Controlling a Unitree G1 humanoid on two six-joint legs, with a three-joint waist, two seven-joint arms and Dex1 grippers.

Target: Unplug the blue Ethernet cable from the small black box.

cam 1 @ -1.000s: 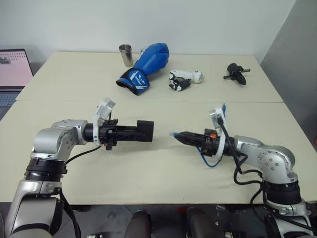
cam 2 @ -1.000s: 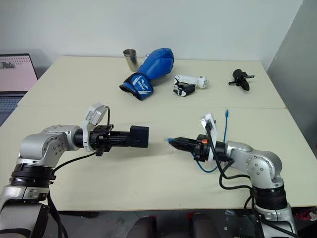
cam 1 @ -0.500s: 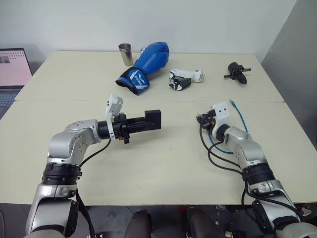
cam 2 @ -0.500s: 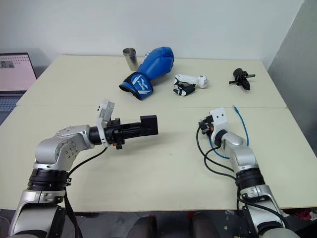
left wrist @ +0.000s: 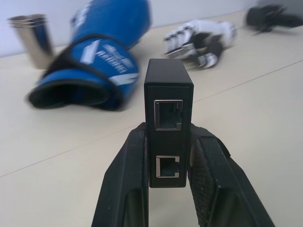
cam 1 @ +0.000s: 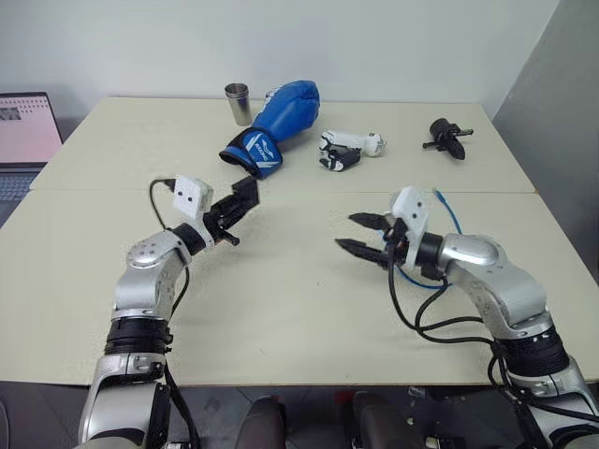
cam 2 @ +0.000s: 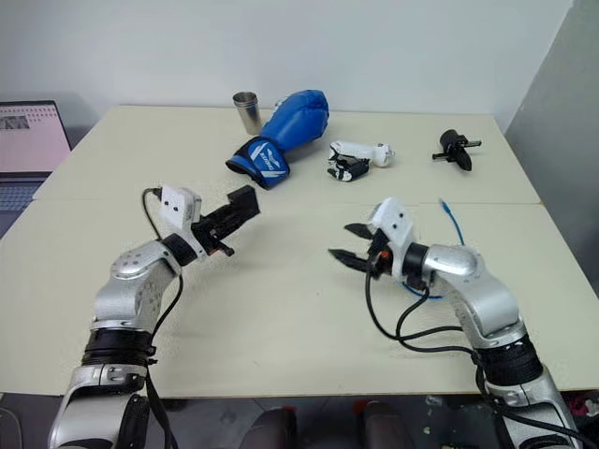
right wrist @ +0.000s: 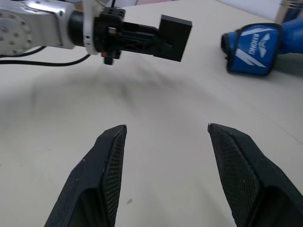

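My left gripper must keep holding the box above the tabletop, as it's too early to let go. It should first lower the box about 5 cm and move it about 4 cm to the left, then open.
My left gripper (cam 1: 234, 208) is shut on the small black box (cam 1: 246, 194) and holds it above the table, near the cuff of the boxing glove. In the left wrist view the box (left wrist: 168, 94) stands between my fingers (left wrist: 127, 184) with both of its ports empty. My right gripper (cam 1: 357, 234) is open with nothing between its fingers (right wrist: 108, 156), and it points toward the box (right wrist: 175, 31). The blue Ethernet cable (cam 1: 446, 210) lies loose on the table behind my right wrist, apart from the box.
At the back of the table lie a blue boxing glove (cam 1: 279, 117), a metal cup (cam 1: 237, 103), a white-and-black gadget (cam 1: 346, 150) and a black tool (cam 1: 447, 137). A laptop (cam 1: 26, 131) sits at the far left. A seam (cam 1: 112, 190) joins two tabletops.
My right gripper opened and let go of the cable's plug, which now lies behind its wrist. My left arm swung the box away toward the glove.
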